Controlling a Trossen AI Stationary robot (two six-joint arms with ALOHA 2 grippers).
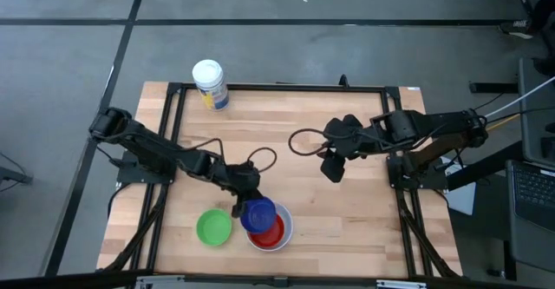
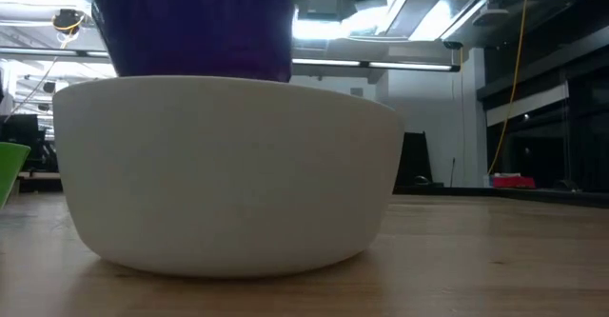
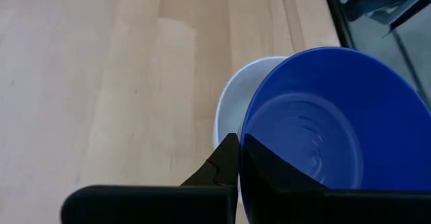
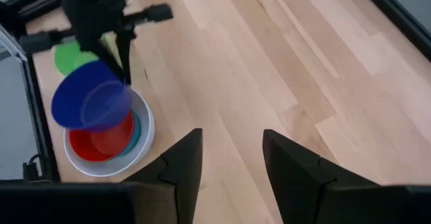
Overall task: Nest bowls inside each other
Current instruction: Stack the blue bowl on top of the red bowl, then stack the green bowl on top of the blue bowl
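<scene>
The robot's left gripper must stay closed on the blue bowl until the blue bowl's bottom sits inside the red bowl (image 1: 274,235), because the side of the blue bowl (image 1: 257,213) sticks out over the white bowl's rim. It should first move about 5 cm across, toward the middle of the red bowl, and lower about 3 cm, then let go.
The white bowl (image 1: 283,234) stands near the table's front edge with the teal bowl (image 4: 139,134) and the red bowl (image 4: 101,142) nested in it. The dark blue bowl (image 1: 257,213) hangs tilted over this stack, its open side up, and my left gripper (image 1: 239,206) is shut on it. The green bowl (image 1: 213,226) rests on its base just left of the stack. My right gripper (image 1: 334,165) hovers open above the table's middle right, with nothing between its fingers (image 4: 182,163). My left gripper pinches the blue bowl's rim (image 3: 241,158) on the side toward the table's back, one finger (image 3: 269,173) inside the bowl and one (image 3: 222,163) outside its wall. The fingers slant down from the left. The bowl is tilted above the white bowl (image 3: 232,99).
A white cylindrical container (image 1: 210,83) stands at the table's far left edge. Bare wood lies between the stack and my right gripper. A black frame (image 1: 277,88) runs around the table top.
</scene>
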